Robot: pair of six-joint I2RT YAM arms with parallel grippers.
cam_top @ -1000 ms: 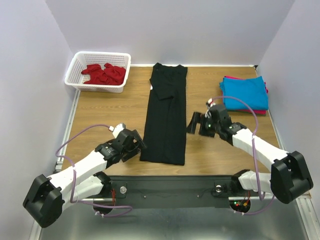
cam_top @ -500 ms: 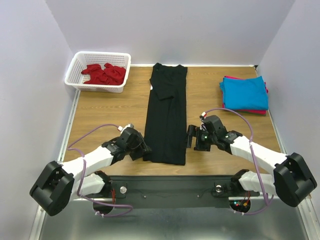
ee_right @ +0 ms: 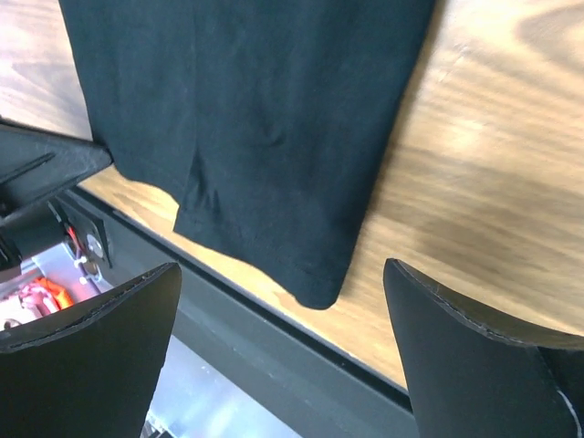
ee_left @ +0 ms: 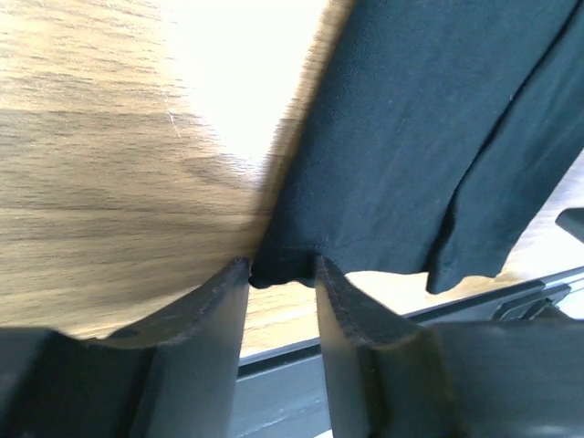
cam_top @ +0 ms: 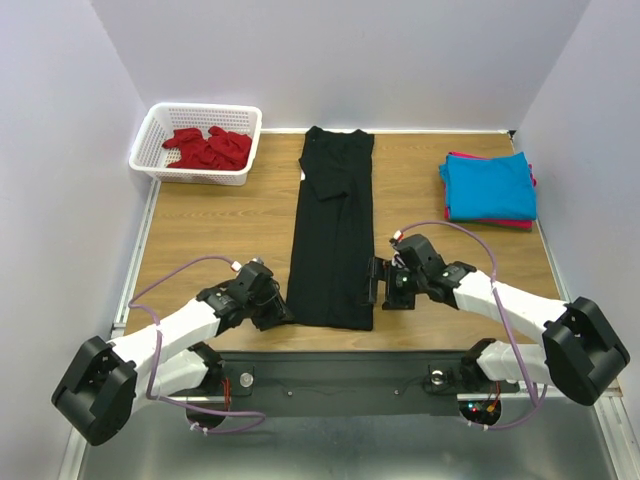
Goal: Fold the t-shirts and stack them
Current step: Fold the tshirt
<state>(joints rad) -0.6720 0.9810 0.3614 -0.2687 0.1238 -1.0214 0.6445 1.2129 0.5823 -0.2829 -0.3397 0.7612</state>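
Note:
The right gripper next has to take hold of the black t-shirt at the free near corner point(cam_top: 369, 324), opposite the left gripper, so that the strip point(cam_top: 333, 240) can be folded evenly.
A black t-shirt point(cam_top: 332, 230) lies folded into a long strip down the middle of the table. My left gripper point(cam_top: 283, 312) is at its near left corner; in the left wrist view the gripper point(ee_left: 281, 266) has its jaws narrowed around that corner of the black cloth point(ee_left: 411, 137), which ripples between the tips, with a gap still showing. My right gripper point(cam_top: 372, 285) hovers wide open by the near right corner; the right wrist view has that gripper point(ee_right: 281, 266) above the shirt's corner point(ee_right: 255, 109), touching nothing.
A turquoise t-shirt point(cam_top: 487, 185) lies folded on a red one point(cam_top: 492, 222) at the back right. A white lattice basket point(cam_top: 190, 176) at the back left holds crumpled red shirts point(cam_top: 208, 147). The dark metal rail point(cam_top: 340, 368) runs along the near edge.
Both arms have moved in toward the black shirt's near corners. The left jaws have narrowed from wide open around the left corner. The right jaws stay wide.

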